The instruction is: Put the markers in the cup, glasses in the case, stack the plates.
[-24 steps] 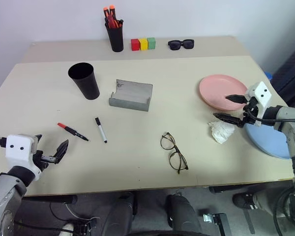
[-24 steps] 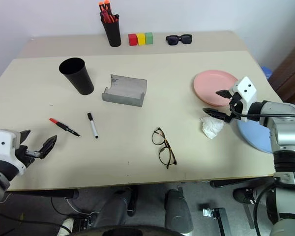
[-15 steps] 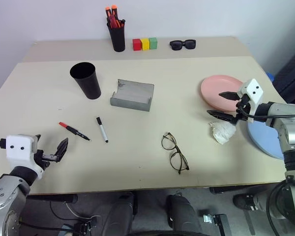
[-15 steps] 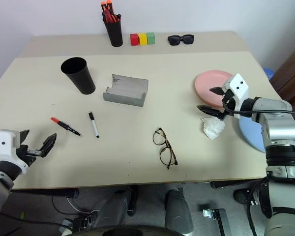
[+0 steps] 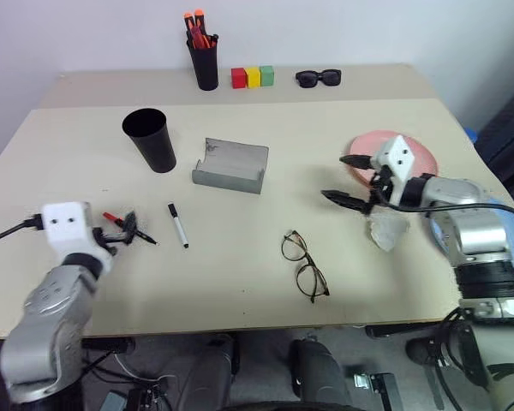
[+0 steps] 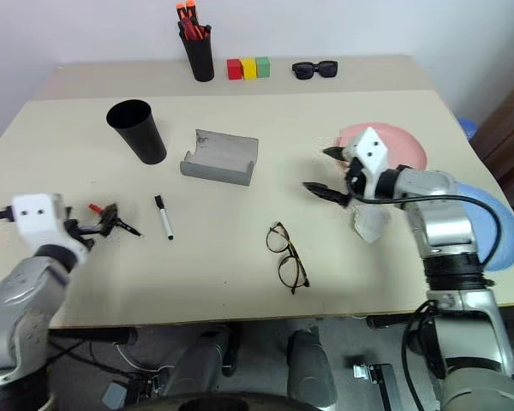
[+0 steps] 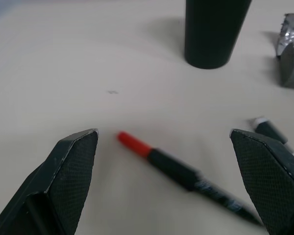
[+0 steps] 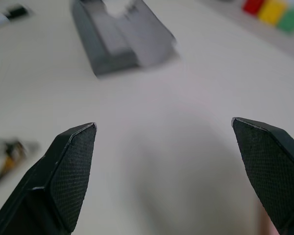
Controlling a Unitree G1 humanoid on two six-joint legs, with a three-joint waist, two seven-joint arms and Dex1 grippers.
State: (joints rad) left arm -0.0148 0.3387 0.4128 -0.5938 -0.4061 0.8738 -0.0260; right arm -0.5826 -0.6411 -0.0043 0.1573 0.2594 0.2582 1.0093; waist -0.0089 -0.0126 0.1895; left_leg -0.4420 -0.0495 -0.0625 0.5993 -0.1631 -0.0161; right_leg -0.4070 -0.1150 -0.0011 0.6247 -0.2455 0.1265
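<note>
My left gripper lowers, before it closes on the black marker, since bare table shows between my left gripper's fingers and the marker below.
The black marker with a red end [image 7: 181, 171] lies on the table between the fingers of my open left gripper [image 7: 161, 134], which hovers low over it. The white marker [image 5: 177, 225] lies just right of it. The black cup [image 5: 150, 139] stands upright further back, with the grey case [image 5: 230, 165] to its right, its open side up. The glasses [image 5: 304, 265] lie folded near the front middle. My right gripper [image 5: 338, 178] is open and empty above the table, left of the pink plate [image 5: 421, 152]. The blue plate [image 6: 490, 224] lies behind my right arm.
A crumpled white tissue [image 5: 387, 229] lies under my right forearm. At the back stand a black pen pot with orange-capped markers [image 5: 203, 62], three coloured blocks [image 5: 251, 76] and black sunglasses [image 5: 317, 78]. The table's right edge runs close past the blue plate.
My left gripper has moved forward from the table's front-left edge to straddle the red-ended marker. My right gripper has swung left, off the pink plate and past the tissue.
</note>
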